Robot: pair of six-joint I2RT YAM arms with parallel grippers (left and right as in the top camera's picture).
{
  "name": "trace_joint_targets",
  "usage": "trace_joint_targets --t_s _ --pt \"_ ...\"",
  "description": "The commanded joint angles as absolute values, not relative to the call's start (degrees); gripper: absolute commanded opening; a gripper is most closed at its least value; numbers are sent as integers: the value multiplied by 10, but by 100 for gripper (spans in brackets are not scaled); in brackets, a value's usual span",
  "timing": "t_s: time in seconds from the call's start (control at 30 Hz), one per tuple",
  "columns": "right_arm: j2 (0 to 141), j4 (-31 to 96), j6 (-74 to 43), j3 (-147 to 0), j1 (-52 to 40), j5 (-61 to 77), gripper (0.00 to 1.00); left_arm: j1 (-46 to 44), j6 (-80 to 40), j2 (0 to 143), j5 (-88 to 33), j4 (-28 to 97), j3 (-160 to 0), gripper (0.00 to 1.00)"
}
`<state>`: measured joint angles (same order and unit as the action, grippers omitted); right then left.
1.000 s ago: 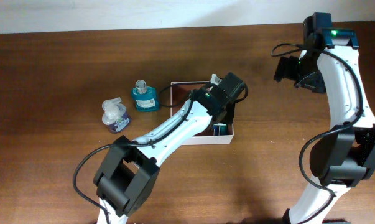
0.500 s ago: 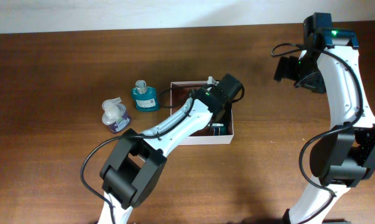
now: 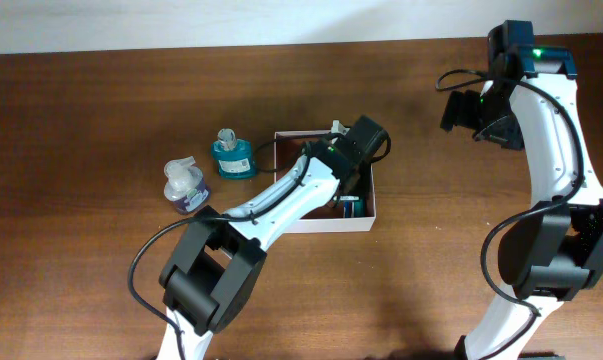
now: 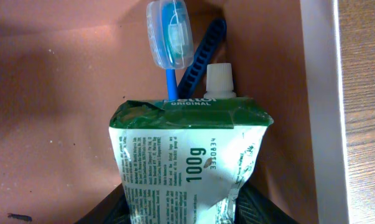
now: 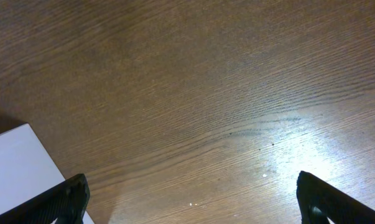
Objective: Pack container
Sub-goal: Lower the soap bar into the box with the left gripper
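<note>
The green-and-white soap bar [image 4: 187, 155] sits wholly inside the container's sides and would land in the container, so it is now time for my left gripper to open.
The container [image 3: 373, 205], a shallow white-walled box with a pinkish-brown inside, sits mid-table. My left gripper [image 3: 353, 168] reaches into its right half, shut on a green-and-white soap bar that points at the far corner. Black fingers [image 4: 252, 208] flank the soap bar's lower end in the left wrist view. Past the soap bar lie a white-capped tube, a blue toothbrush [image 4: 170, 37] with a clear head cover and a dark blue razor handle [image 4: 203, 53], against the container's white wall [image 4: 316, 93]. My right gripper [image 5: 193, 199] hangs open over bare wood, to the right of the container's corner [image 5: 16, 168].
A teal bottle [image 3: 233, 155] and a clear pump bottle with purple liquid [image 3: 185, 187] stand left of the container. The right arm [image 3: 546, 150] rises along the table's right side. The table's back edge meets a white wall.
My left gripper has shifted slightly left inside the container, still holding the soap bar. The right arm has not moved.
</note>
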<state>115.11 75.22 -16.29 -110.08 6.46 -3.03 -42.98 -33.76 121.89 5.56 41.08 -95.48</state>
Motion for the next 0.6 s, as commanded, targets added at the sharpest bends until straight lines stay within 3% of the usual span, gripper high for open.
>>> trace_joint_targets --t_s 0.0,0.27,0.37,0.57 --pt "1143 752 -163 -1107 65 -37 98 -428 -345 1218 50 409 -964 39" --pt "1143 752 -163 -1107 65 -37 99 -428 -345 1218 49 409 -964 41" --pt "1143 752 -163 -1107 65 -37 99 -428 -345 1218 50 409 -964 54" --pt "1143 752 -163 -1107 65 -37 98 -428 -345 1218 50 409 -964 55"
